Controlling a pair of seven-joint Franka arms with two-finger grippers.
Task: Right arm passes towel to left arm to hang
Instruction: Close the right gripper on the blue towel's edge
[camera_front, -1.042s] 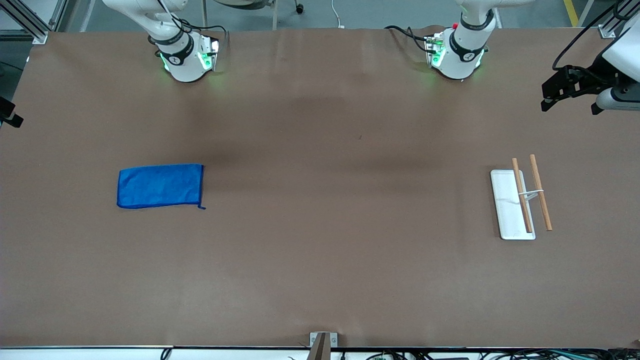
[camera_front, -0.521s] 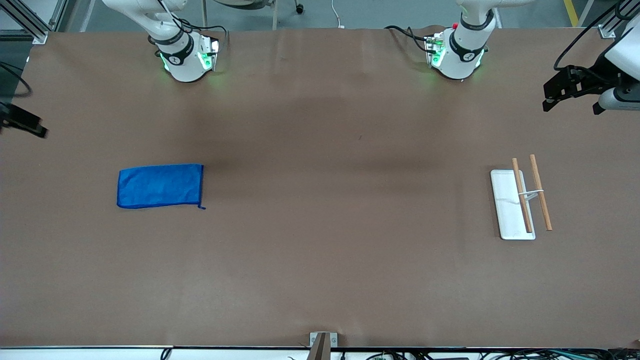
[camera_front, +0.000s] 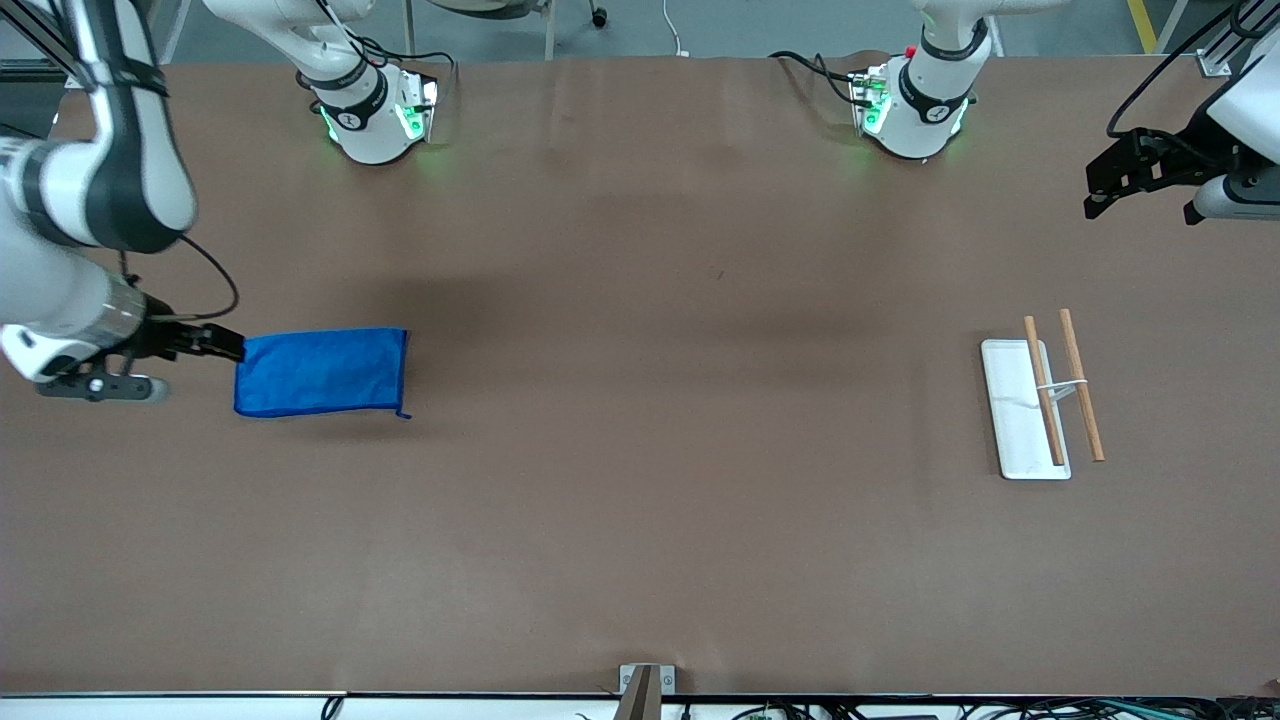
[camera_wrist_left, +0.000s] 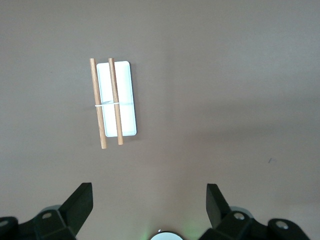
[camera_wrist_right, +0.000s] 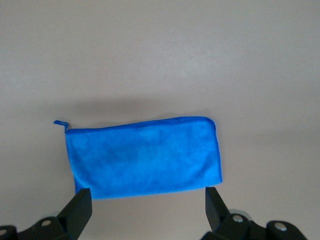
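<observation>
I need to grab the towel's long edge opposite the loop with my right gripper, so the blue towel's corner loop stays free for my left gripper.
The blue towel lies flat on the brown table toward the right arm's end, its small corner loop at the corner nearest the front camera. The right arm, with a silver wrist ring, has its gripper still high above the table, near the towel; it is open and empty. In the right wrist view the towel lies just ahead of the open gripper. The left gripper hangs open and empty at the left arm's end of the table, waiting. It also shows open in the left wrist view.
A towel rack with a white base and two wooden rods stands toward the left arm's end; it also shows in the left wrist view. The two arm bases stand along the table edge farthest from the front camera.
The right arm has swung in from the table's end and its gripper has come down toward the towel, but is still well above it. The towel and the left arm have hardly moved.
</observation>
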